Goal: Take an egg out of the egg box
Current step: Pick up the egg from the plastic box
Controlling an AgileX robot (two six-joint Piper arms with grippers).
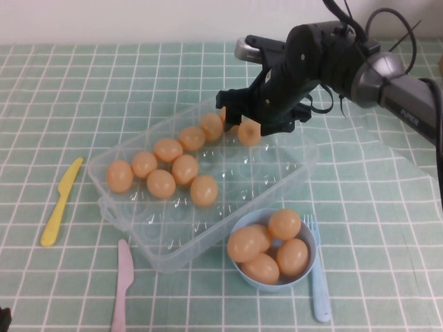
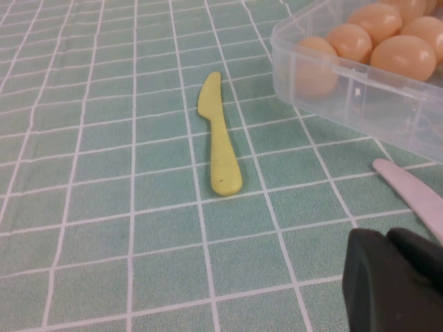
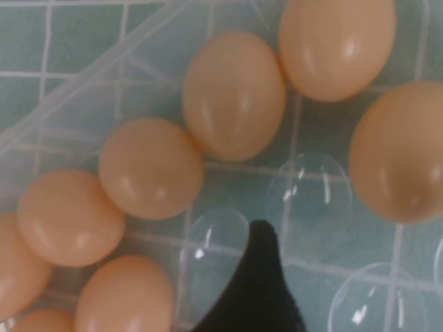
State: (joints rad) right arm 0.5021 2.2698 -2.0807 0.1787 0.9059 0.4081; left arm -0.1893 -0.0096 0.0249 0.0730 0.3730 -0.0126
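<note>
I need to take the egg out of the egg box, so I should next grab the egg by its rounded sides with my right gripper.
The clear plastic egg box [image 1: 277, 181] lies slantwise at the table's middle and holds several orange-tan eggs along its left and far side. My right gripper [image 1: 250, 117] hangs open over the box's far end, its jaws either side of one egg [image 1: 249, 133] without closing on it. In the right wrist view one dark finger [image 3: 257, 277] hovers over empty dimples, with that egg [image 3: 401, 152] beside it and more eggs around. My left gripper [image 2: 394, 277] is shut and empty, low over the cloth at the near left, well away from the box [image 2: 346, 90].
A light-blue bowl [image 1: 310, 271] with several eggs stands just in front of the box. A blue fork [image 1: 317, 277] lies to its right. A yellow knife [image 1: 61, 202] and a pink knife [image 1: 122, 287] lie left of the box on the green checked cloth.
</note>
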